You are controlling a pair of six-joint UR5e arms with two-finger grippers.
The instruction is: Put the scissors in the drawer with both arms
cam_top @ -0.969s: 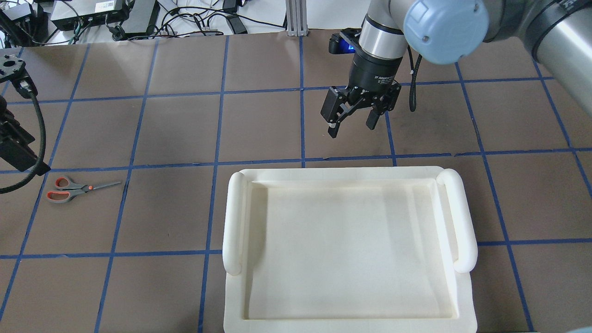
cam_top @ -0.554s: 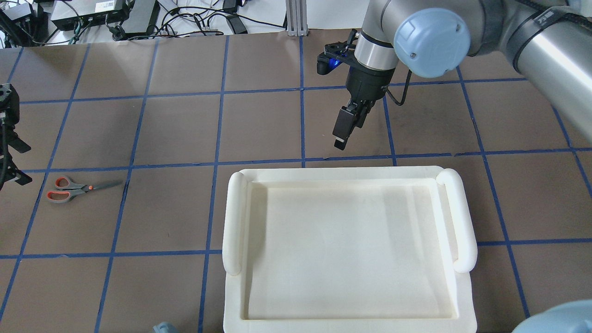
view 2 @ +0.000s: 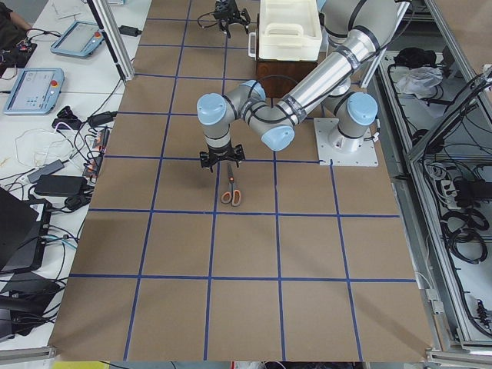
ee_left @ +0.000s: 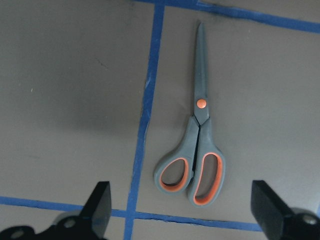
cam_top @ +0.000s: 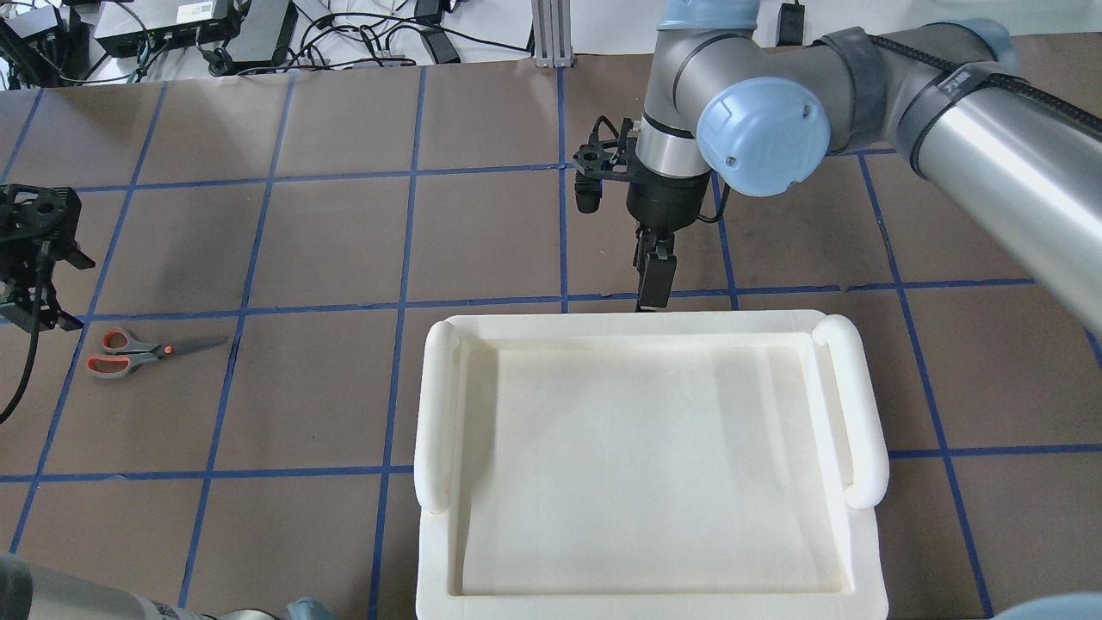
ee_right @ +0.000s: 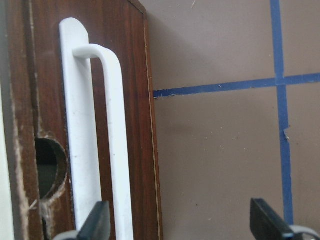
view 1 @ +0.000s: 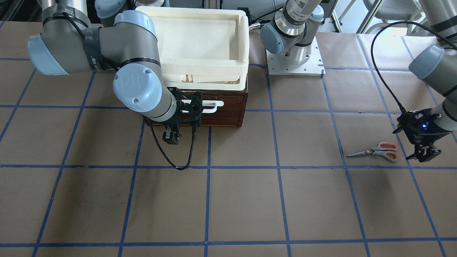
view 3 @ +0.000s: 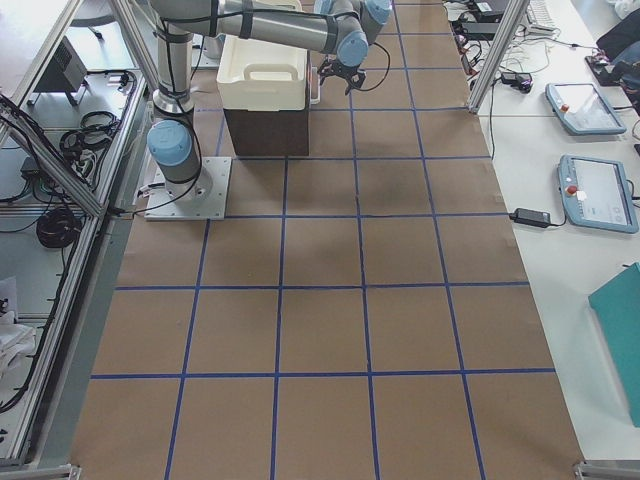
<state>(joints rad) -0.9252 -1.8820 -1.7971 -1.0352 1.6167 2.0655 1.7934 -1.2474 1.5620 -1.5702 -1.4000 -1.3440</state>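
My left gripper grabs the scissors by their grey handles just behind the orange pivot (view 1: 377, 150) next, to place them in the drawer (view 1: 223, 116).
The scissors (cam_top: 129, 351) lie flat on the brown table at my left, handles toward the table's end; they also show in the front view (view 1: 375, 151) and the left wrist view (ee_left: 198, 145). My left gripper (cam_top: 39, 312) hovers open and empty just beside the handle loops, and its fingers (ee_left: 98, 209) stand wide apart. The drawer (view 1: 223, 116) is closed, with its white bar handle (ee_right: 117, 140) on the dark-brown front. My right gripper (view 1: 192, 107) is open right at that handle, its fingertips (ee_right: 265, 222) apart and not closed on it.
A cream-white plastic tray (cam_top: 435, 405) sits on top of the drawer unit and hides it from overhead. Blue tape lines grid the table. Cables and electronics (cam_top: 172, 26) lie beyond the far edge. The left arm's base plate (view 1: 294, 60) stands next to the tray.
My right gripper has turned edge-on and come down to the drawer front at the tray's far edge. My left gripper has moved closer to the scissors' handles. The scissors have not moved.
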